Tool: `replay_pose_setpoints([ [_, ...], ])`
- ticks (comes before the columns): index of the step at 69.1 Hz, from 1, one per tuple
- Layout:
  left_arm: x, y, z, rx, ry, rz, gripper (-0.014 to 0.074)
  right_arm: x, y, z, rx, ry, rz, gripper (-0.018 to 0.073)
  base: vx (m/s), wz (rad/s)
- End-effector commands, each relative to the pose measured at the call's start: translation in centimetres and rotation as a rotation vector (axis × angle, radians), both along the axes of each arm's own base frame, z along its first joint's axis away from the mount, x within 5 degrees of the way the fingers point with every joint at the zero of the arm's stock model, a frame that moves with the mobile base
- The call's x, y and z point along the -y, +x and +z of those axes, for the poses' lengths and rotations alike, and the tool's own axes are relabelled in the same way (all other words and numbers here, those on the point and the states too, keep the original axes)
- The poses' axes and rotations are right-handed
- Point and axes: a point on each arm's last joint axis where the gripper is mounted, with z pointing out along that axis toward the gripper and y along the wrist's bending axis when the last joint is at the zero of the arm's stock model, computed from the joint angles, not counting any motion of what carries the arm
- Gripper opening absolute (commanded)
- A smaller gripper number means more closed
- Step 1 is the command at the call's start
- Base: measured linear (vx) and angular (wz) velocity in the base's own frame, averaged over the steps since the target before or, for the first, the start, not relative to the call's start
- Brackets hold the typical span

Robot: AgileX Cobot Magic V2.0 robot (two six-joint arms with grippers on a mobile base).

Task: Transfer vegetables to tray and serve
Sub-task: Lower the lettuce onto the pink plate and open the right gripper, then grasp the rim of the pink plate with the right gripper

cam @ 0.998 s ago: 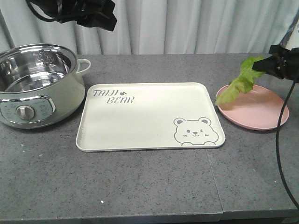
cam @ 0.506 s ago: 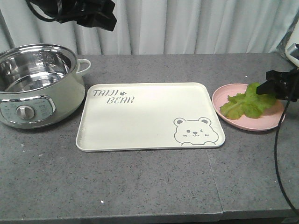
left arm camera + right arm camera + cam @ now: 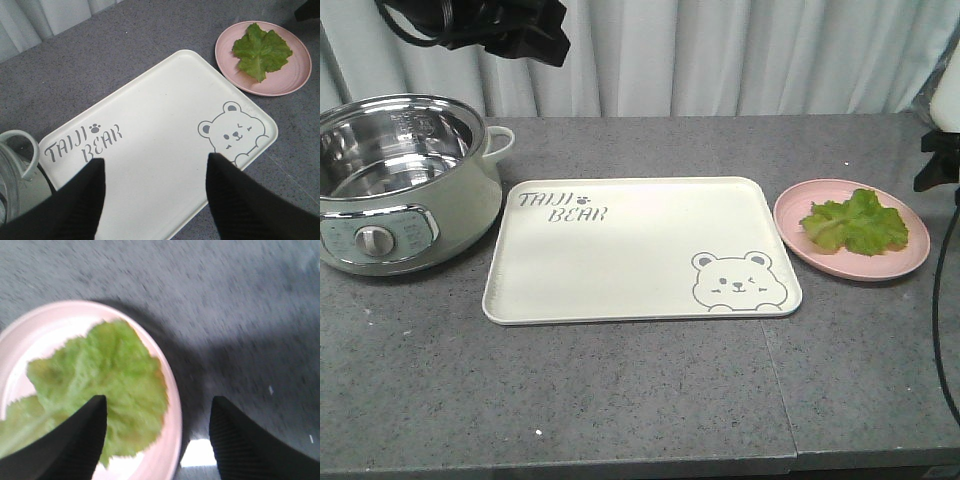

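I need to transfer the lettuce onto the cream tray (image 3: 620, 250) for serving, so next I should grab the pink plate by its rim (image 3: 920, 232) with my right gripper.
The vegetables, one crinkled green lettuce leaf (image 3: 855, 222) (image 3: 261, 50) (image 3: 100, 385), lie flat on the round pink plate (image 3: 830, 258) (image 3: 295, 85) (image 3: 167, 440) to the right of the tray. The cream tray (image 3: 620, 250) (image 3: 150, 120) with grey "TAIJI BEAR" lettering and a bear face holds nothing. My right gripper (image 3: 160, 399) (image 3: 938, 160) hovers open over the plate's right rim, holding nothing. High over the tray, my left gripper (image 3: 156, 160) (image 3: 520, 30) is also open, with nothing between its fingers.
A pale green electric pot (image 3: 400, 180) (image 3: 15, 170) with a steel bowl stands left of the tray. A grey curtain (image 3: 720, 50) hangs behind the table. A black cable (image 3: 918, 290) hangs from the right arm at the right edge.
The right gripper lowered the lettuce onto the pink plate, let it go and drew back to the right. The left arm has not moved.
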Motion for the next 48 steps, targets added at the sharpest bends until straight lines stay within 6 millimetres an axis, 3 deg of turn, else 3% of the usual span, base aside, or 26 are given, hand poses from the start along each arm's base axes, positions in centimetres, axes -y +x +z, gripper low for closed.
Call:
replay_pose_setpoints([
  [1,-0.6,-1.5,2.3,0.074,-0.056,0.003,0.0418,-0.2,-1.2,3.4,0.016,-0.019,-0.031,0.044,0.0,0.0],
  [19,-0.5,-1.3,2.1,0.067,-0.053,0.003,0.0418,-0.2,-1.2,2.7,-0.028,0.002,-0.03,0.04,0.0,0.0],
  [48,-0.1,-0.6,1.4,0.048,-0.046,0.003,0.0418,-0.2,-0.1,-1.3,-0.126,0.086,-0.02,0.0379,0.0,0.0],
])
